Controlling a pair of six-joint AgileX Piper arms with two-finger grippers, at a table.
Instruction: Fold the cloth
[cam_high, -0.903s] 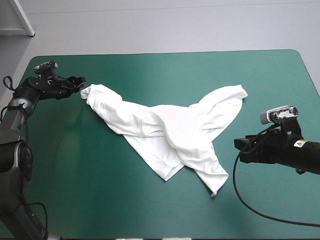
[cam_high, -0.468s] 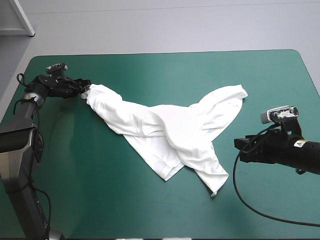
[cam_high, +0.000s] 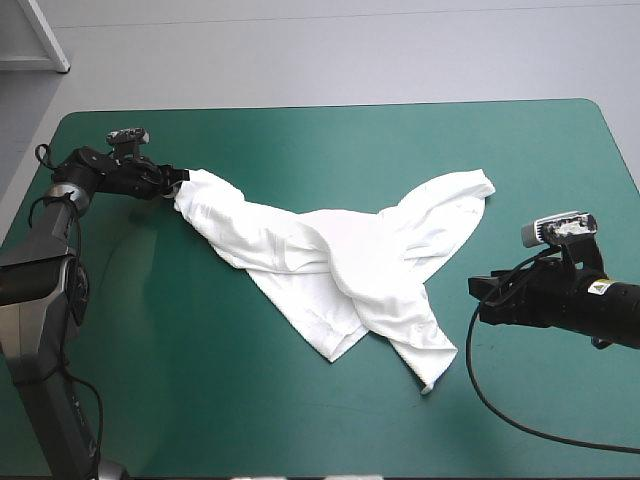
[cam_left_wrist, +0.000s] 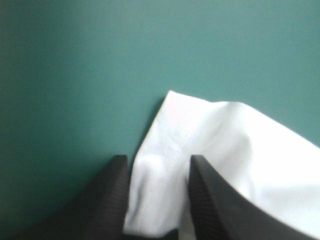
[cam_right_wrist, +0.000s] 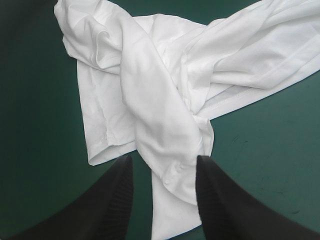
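The cloth (cam_high: 340, 260) is crumpled in the middle and needs to be spread out for folding. My right gripper will grab it next by the edge (cam_high: 432, 368).
The white T-shirt (cam_high: 340, 260) lies crumpled and twisted across the middle of the teal-green table, one arm of cloth reaching to the far left, another to the right. My left gripper (cam_high: 182, 178) is at the far-left tip of the cloth and stands open. In the left wrist view a hemmed corner of the T-shirt (cam_left_wrist: 225, 150) sits between the fingers of that gripper (cam_left_wrist: 157, 160). My right gripper (cam_high: 476, 300) rests open near the table's right side, just short of the cloth. In the right wrist view the T-shirt (cam_right_wrist: 150, 100) has its near tail reaching between the fingers of the right gripper (cam_right_wrist: 162, 162).
Bare teal-green cover (cam_high: 180, 380) stretches along the near side and the far right of the table. The far table edge (cam_high: 330, 105) runs a little beyond the cloth.
My left gripper has slid right along the far-left side until its fingers straddle the cloth's corner. The right arm and the rest of the T-shirt have stayed put.
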